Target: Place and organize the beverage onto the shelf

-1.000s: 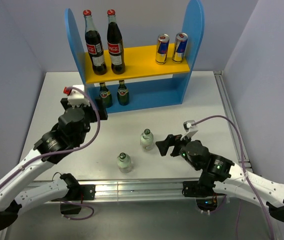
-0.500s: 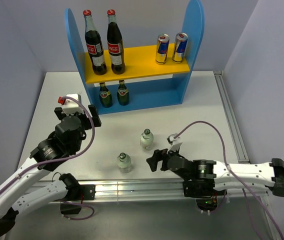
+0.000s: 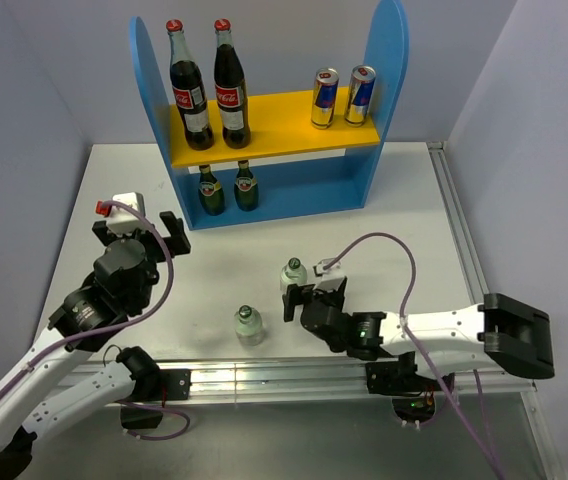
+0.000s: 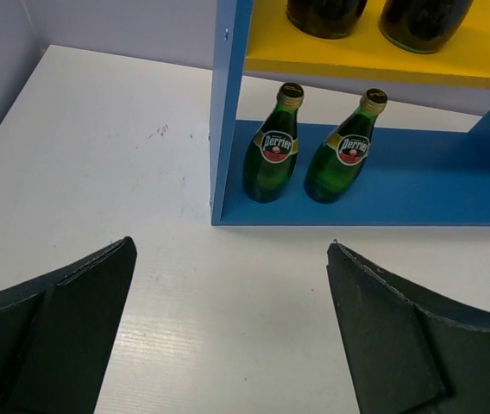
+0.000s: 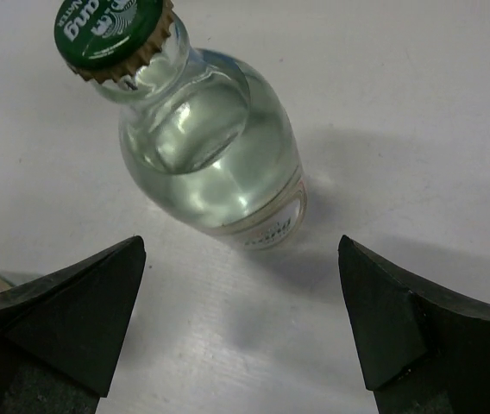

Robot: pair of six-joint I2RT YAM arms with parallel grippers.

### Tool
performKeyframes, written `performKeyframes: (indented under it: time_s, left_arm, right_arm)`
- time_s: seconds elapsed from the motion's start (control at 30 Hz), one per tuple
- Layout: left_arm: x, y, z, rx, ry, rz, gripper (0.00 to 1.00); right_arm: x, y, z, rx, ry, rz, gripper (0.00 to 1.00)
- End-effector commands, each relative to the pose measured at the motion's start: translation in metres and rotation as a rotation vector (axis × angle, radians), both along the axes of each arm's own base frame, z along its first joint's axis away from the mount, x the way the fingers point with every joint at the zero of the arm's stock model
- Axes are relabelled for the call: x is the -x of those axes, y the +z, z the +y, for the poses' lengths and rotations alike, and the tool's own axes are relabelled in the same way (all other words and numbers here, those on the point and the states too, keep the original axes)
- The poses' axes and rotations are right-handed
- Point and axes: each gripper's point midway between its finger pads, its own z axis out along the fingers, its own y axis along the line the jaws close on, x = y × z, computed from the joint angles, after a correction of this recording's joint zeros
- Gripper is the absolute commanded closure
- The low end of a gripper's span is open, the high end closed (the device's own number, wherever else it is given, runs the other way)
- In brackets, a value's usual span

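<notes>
The small clear green-capped bottle needs to stand on the shelf (image 3: 264, 128) on its base, so the robot's right gripper should next hold it by its round body (image 3: 293, 280), which leaves the base free.
The shelf (image 3: 264, 128) stands at the back. Two cola bottles (image 3: 190, 92) and two cans (image 3: 325, 97) stand on its yellow board. Two clear green-capped bottles stand on the table, one (image 3: 293, 278) mid-table and one (image 3: 250, 324) nearer the front. My right gripper (image 3: 312, 296) is open and empty, just right of the mid-table bottle. In the right wrist view that bottle (image 5: 215, 164) stands just beyond the open gripper (image 5: 241, 332). My left gripper (image 3: 138, 229) is open and empty, left of the shelf's front; it also shows in the left wrist view (image 4: 228, 332).
Two dark green Perrier bottles (image 3: 211, 190) stand on the left of the shelf's blue base (image 4: 417, 185), also in the left wrist view (image 4: 273, 148). A metal rail (image 3: 464, 240) runs along the table's right edge. Grey walls enclose the table.
My left gripper has drawn back from the shelf, to the left and nearer. My right arm has swung left and low, bringing its open gripper up to the mid-table clear bottle.
</notes>
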Motion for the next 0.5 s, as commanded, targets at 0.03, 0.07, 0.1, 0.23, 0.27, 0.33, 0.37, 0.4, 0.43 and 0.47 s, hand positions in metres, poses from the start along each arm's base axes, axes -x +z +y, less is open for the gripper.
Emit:
performKeyframes:
  time_s: [0.03, 0.07, 0.1, 0.23, 0.27, 0.33, 0.37, 0.4, 0.43, 0.47]
  left_arm:
    - [-0.004, 0.006, 0.006, 0.044, 0.026, -0.027, 0.01]
    - [-0.003, 0.007, 0.006, 0.049, 0.026, -0.032, 0.01]
    - [-0.003, 0.008, 0.008, 0.052, 0.029, -0.035, 0.01]
    - [-0.001, 0.009, 0.012, 0.057, 0.041, -0.044, 0.01]
    - [-0.001, 0.009, 0.013, 0.058, 0.041, -0.046, 0.01]
    - [0.0, 0.009, 0.013, 0.058, 0.042, -0.048, 0.01]
    - [0.0, 0.01, 0.014, 0.062, 0.044, -0.05, 0.01]
    - [0.0, 0.009, 0.014, 0.06, 0.044, -0.05, 0.01]
    - [0.0, 0.009, 0.014, 0.06, 0.045, -0.05, 0.01]
    - [-0.001, 0.009, 0.014, 0.059, 0.044, -0.05, 0.01]
  right_arm:
    - [-0.025, 0.026, 0.018, -0.075, -0.077, -0.097, 0.0]
    - [-0.028, 0.02, 0.018, -0.059, -0.084, -0.097, 0.0]
    - [-0.03, 0.018, 0.018, -0.06, -0.09, -0.098, 0.0]
    - [-0.049, 0.011, 0.019, -0.064, -0.136, -0.123, 0.0]
    - [-0.052, 0.006, 0.017, -0.044, -0.15, -0.131, 0.0]
    - [-0.059, 0.008, 0.018, -0.047, -0.17, -0.154, 0.0]
    - [-0.063, 0.004, 0.015, -0.032, -0.189, -0.162, 0.0]
    - [-0.066, 0.004, 0.014, -0.028, -0.198, -0.171, 0.0]
    - [-0.07, 0.004, 0.015, -0.024, -0.209, -0.184, 0.0]
    - [-0.073, 0.004, 0.014, -0.022, -0.219, -0.19, 0.0]
